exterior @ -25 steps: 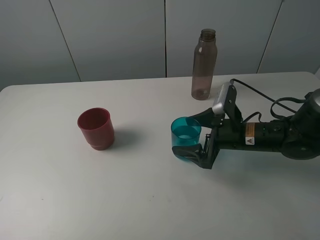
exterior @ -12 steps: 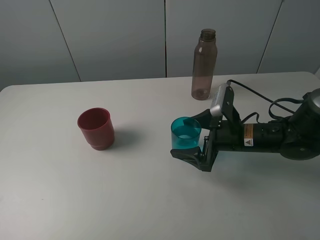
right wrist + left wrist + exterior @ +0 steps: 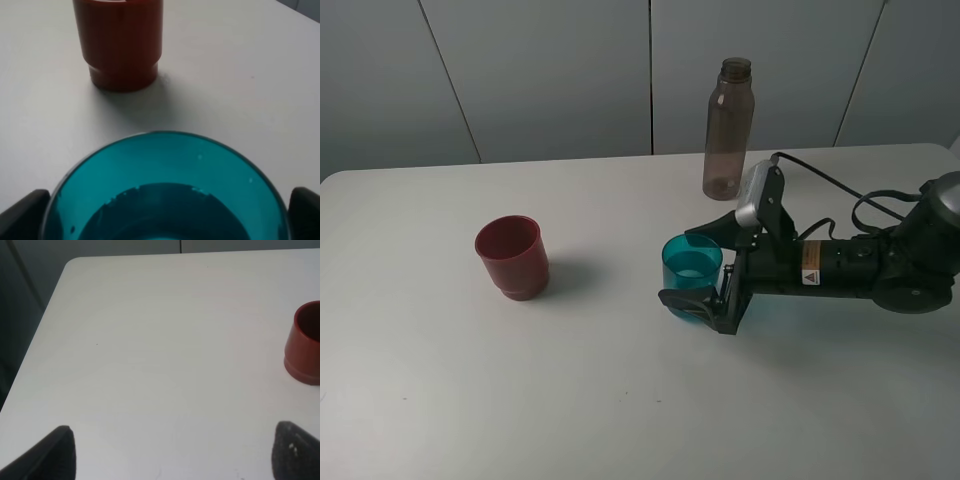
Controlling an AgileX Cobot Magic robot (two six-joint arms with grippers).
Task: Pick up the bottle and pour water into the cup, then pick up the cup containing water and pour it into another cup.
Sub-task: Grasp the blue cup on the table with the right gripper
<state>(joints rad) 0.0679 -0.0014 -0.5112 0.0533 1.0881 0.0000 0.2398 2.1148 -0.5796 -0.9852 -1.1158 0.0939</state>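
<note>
My right fingers should close, with the teal cup [image 3: 692, 262] between them.
The teal translucent cup [image 3: 692, 262] stands upright on the white table [image 3: 620, 400] with water in its lower part, filling the right wrist view as cup [image 3: 165, 195]. My right gripper [image 3: 680, 268] lies low over the table, open, one finger on each side of the cup; fingertips [image 3: 22, 215] show at both edges of the wrist view. The smoky bottle [image 3: 728, 130] stands uncapped behind the arm, untouched. The dark red cup [image 3: 512, 257] sits apart to the left, and as red cup [image 3: 119, 42] beyond the teal one. My left gripper [image 3: 177, 455] is open over bare table, with the red cup [image 3: 305, 345] ahead of it to one side.
A black cable [image 3: 830, 185] loops over the table behind the right arm. The table's left edge [image 3: 35, 345] drops off beside the left gripper. Grey wall panels [image 3: 550, 70] stand behind the table.
My right gripper has slid left along the table, so its fingers now reach further around the teal cup. The cup, the bottle and the red cup have not moved.
</note>
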